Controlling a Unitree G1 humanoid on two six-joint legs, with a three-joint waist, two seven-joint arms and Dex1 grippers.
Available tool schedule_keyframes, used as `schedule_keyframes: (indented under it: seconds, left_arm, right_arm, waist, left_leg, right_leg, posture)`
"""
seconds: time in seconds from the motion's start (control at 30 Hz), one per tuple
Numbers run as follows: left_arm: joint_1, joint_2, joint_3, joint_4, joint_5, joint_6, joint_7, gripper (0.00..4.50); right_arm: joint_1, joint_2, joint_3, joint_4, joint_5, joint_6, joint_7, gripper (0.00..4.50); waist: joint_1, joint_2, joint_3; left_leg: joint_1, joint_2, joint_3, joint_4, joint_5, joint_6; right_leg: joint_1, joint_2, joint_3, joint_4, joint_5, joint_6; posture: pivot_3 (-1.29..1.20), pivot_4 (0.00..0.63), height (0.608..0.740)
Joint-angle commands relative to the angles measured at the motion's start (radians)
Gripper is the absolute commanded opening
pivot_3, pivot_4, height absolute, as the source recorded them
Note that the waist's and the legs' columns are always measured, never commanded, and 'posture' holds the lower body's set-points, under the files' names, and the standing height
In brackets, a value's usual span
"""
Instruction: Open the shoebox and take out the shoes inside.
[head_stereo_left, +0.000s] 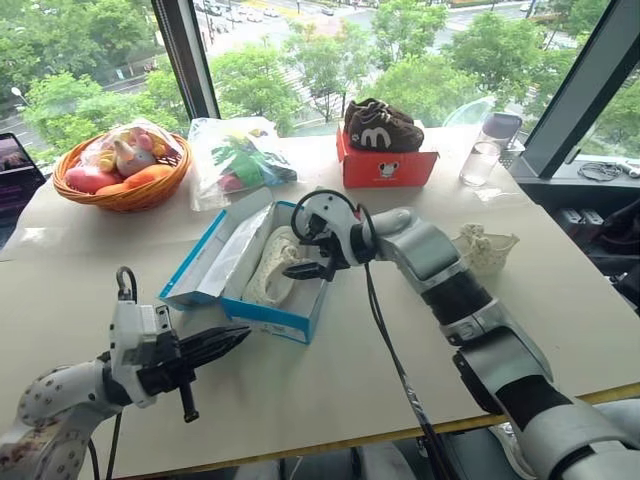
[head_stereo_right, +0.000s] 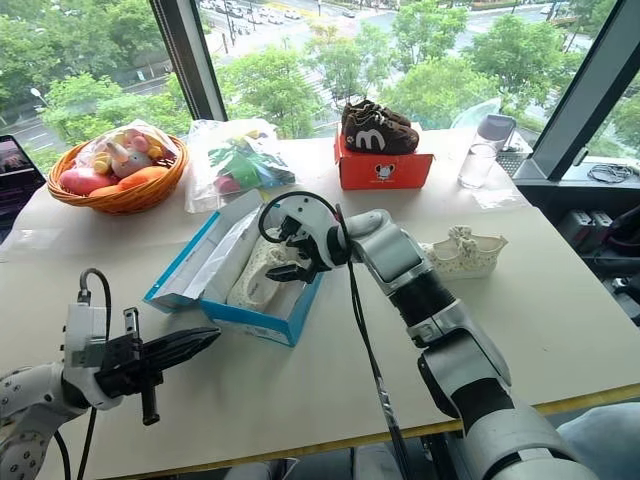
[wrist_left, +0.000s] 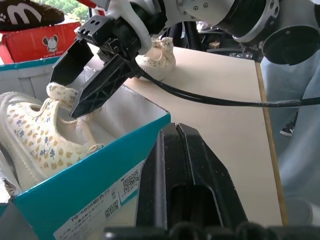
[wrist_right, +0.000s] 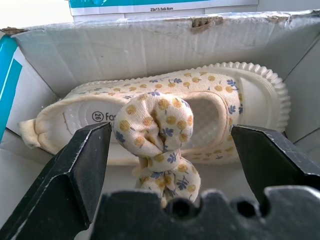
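The fingers stand beside the flowered bow (wrist_right: 162, 142) and closing now would catch the cream shoe's bow, so it is time for my right gripper to close on it.
The blue shoebox (head_stereo_left: 285, 322) stands open in the middle of the table, its lid (head_stereo_left: 205, 262) folded out to the left. One cream shoe (wrist_right: 220, 95) with small flower print lies inside on the white lining. Its mate (head_stereo_left: 487, 248) stands on the table to the right of the box, behind my right forearm. My right gripper (head_stereo_left: 303, 255) hangs open over the box, its fingers spread either side of the inner shoe's bow and not touching it. My left gripper (head_stereo_left: 235, 340) is shut and empty, low at the front left, pointing at the box's near wall.
At the back stand a wicker basket (head_stereo_left: 122, 170) of plush toys, a plastic bag (head_stereo_left: 238, 158), a red box (head_stereo_left: 385, 168) with brown shoes (head_stereo_left: 380, 125) on top, and a glass cup (head_stereo_left: 480, 160). A black cable hangs from my right arm across the table's front edge.
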Motion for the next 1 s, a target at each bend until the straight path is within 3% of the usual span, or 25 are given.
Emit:
schedule_keyframes:
  seconds: [0.03,0.23,0.37,0.7,1.0]
  left_arm:
    - [-0.008,-0.009,-0.012,-0.009,-0.039,-0.013,0.012,0.00]
    - [0.004,0.002,-0.014,0.012,-0.033,-0.022,-0.001,0.00]
    - [0.014,0.024,0.009,0.040,-0.034,-0.026,-0.020,0.00]
    - [0.020,0.034,0.007,0.041,-0.030,-0.019,-0.018,0.00]
    - [0.013,0.038,0.000,0.042,-0.023,-0.015,-0.009,0.00]
  right_arm:
    - [-0.005,0.004,-0.028,-0.002,0.002,0.004,0.010,4.47]
    - [-0.004,0.003,-0.031,0.001,0.007,0.009,0.020,4.47]
    - [0.005,0.008,-0.042,-0.007,0.018,0.004,0.025,3.47]
    - [0.011,0.016,-0.066,-0.027,0.027,0.017,0.023,0.18]
    - [0.013,0.025,-0.138,-0.061,0.064,0.019,0.012,0.18]
  waist:
    - [0.000,0.000,0.000]
    - [-0.002,0.000,0.000]
    - [-0.001,0.000,0.000]
    - [-0.001,0.000,0.000]
    - [-0.001,0.000,0.000]
  left_leg:
    - [0.000,0.000,0.000,0.000,0.000,0.000]
    - [0.000,0.000,0.000,0.000,0.000,0.000]
    - [0.000,0.000,0.000,0.000,0.000,0.000]
    - [0.000,0.000,0.000,0.000,0.000,0.000]
    - [0.000,0.000,0.000,0.000,0.000,0.000]
  right_leg:
    - [0.000,0.000,0.000,0.000,0.000,0.000]
    - [0.000,0.000,0.000,0.000,0.000,0.000]
    - [0.000,0.000,0.000,0.000,0.000,0.000]
    - [0.000,0.000,0.000,0.000,0.000,0.000]
    - [0.000,0.000,0.000,0.000,0.000,0.000]
  posture:
    - [0.00,0.150,0.740]
    - [0.00,0.150,0.740]
    - [0.00,0.150,0.740]
    - [0.00,0.150,0.740]
    - [0.00,0.150,0.740]
